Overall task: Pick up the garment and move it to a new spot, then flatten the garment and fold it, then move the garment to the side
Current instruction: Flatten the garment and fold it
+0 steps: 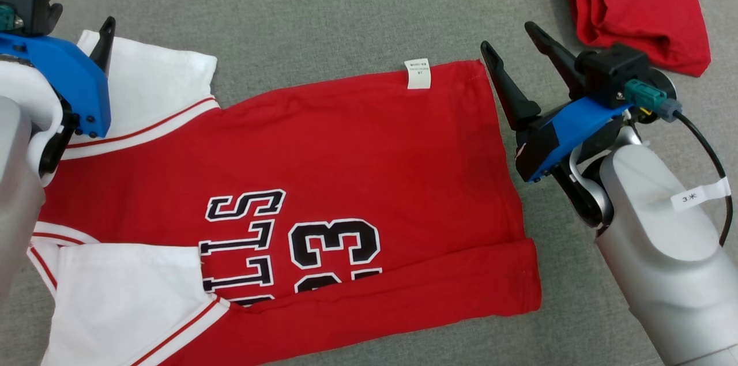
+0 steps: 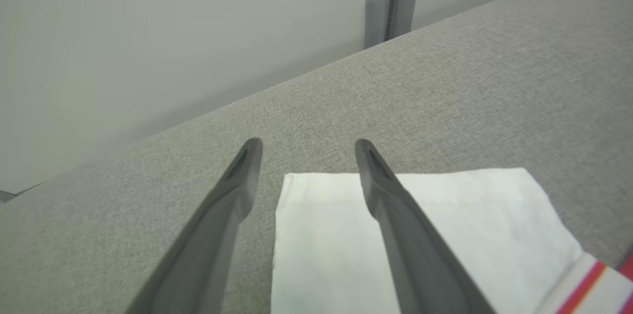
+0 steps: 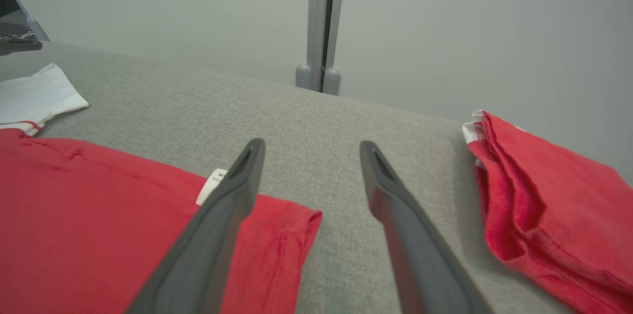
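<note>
My right gripper is going to grab the jersey's hem corner beside the label next, where the hem's edge curls up, because the jersey's body [image 1: 360, 144] [image 3: 101, 219] lies flat on the padded table.
The garment [image 1: 346, 170] is a red jersey with white sleeves and black-and-white lettering, spread across the grey surface with its near hem folded up. My left gripper [image 2: 304, 148] hovers open over the far white sleeve [image 2: 336, 235], empty. At the jersey's far right corner [image 3: 292, 235], my right gripper [image 1: 507, 37] also stands open, one finger over the red cloth and the other over bare fabric. A white label [image 1: 418, 73] sticks out at the jersey's far edge.
A second red garment [image 1: 634, 3], folded, lies at the far right of the grey surface [image 1: 323, 14]. The surface's far edge meets a pale wall with a grey post [image 3: 321, 22].
</note>
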{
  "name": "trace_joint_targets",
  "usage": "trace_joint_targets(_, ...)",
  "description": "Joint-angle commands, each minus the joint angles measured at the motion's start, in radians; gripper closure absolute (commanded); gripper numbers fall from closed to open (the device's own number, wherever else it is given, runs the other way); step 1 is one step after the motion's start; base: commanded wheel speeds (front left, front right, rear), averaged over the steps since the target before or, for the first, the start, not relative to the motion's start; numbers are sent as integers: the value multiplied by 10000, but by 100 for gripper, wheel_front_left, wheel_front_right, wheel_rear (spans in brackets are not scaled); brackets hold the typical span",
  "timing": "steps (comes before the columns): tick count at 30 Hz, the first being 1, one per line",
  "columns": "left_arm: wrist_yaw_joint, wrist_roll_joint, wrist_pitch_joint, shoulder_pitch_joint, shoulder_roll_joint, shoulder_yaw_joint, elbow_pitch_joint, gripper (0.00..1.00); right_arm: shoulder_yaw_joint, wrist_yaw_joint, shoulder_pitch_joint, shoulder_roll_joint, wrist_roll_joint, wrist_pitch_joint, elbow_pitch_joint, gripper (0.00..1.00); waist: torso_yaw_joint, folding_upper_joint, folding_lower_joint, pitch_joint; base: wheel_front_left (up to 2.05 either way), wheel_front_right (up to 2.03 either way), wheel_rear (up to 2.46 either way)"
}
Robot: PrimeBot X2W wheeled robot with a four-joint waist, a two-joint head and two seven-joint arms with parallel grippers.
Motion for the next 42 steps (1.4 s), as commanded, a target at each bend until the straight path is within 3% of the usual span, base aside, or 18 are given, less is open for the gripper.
trace_joint_targets(1,-1,-134,50,-288,74,-167,88,0,74,7,-229,-64,122,-40,1,0,-4,-4,-2,111,0,0,0)
trace_joint_targets(11,-2,-1086,291,-767,297,-1096,800,0,523,5,-619,-198,399,95,53,0,-220,-4,-2,691,0,0,0)
trace_joint_targets(17,-2,-1682,887,-769,123,-1506,1311,0,687,5,-606,-289,568,395,73,0,-284,-4,-2,831,0,0,0)
trace_joint_targets(18,-2,-1778,947,-761,119,-1532,1389,13,724,5,-607,-288,655,453,59,0,-288,-4,-2,827,0,0,0)
trace_joint_targets(19,-2,-1843,990,-731,82,-1604,1420,64,765,7,-615,-306,707,547,60,0,-282,-4,-2,807,0,0,0)
trace_joint_targets(20,-2,-1923,999,-695,79,-1640,1446,86,809,7,-655,-330,736,618,60,0,-275,-4,-2,795,0,0,0)
trace_joint_targets(21,-2,-2021,985,-664,91,-1672,1471,100,831,7,-722,-349,768,680,64,0,-268,-4,-2,785,0,0,0)
trace_joint_targets(35,-1,-2525,-82,-1188,-215,-2462,1282,100,1558,5,-1474,-347,1466,2530,1398,0,290,-4,-2,841,0,0,0)
trace_joint_targets(36,-1,-2548,-148,-1217,-233,-2520,1267,100,1606,5,-1541,-341,1492,2663,1537,15,323,-4,-2,833,0,0,0)
trace_joint_targets(37,-1,-2594,-205,-1242,-260,-2569,1247,100,1603,5,-1572,-325,1537,2686,1621,76,359,-4,-2,827,0,0,0)
trace_joint_targets(38,-1,-2604,-307,-1275,-268,-2634,1216,100,1583,5,-1583,-311,1545,2727,1738,100,388,-4,-2,816,0,0,0)
trace_joint_targets(42,-1,-2685,-591,-1383,-331,-2799,1153,100,1474,5,-1716,-292,1629,2600,1904,100,491,-4,-2,779,0,0,0)
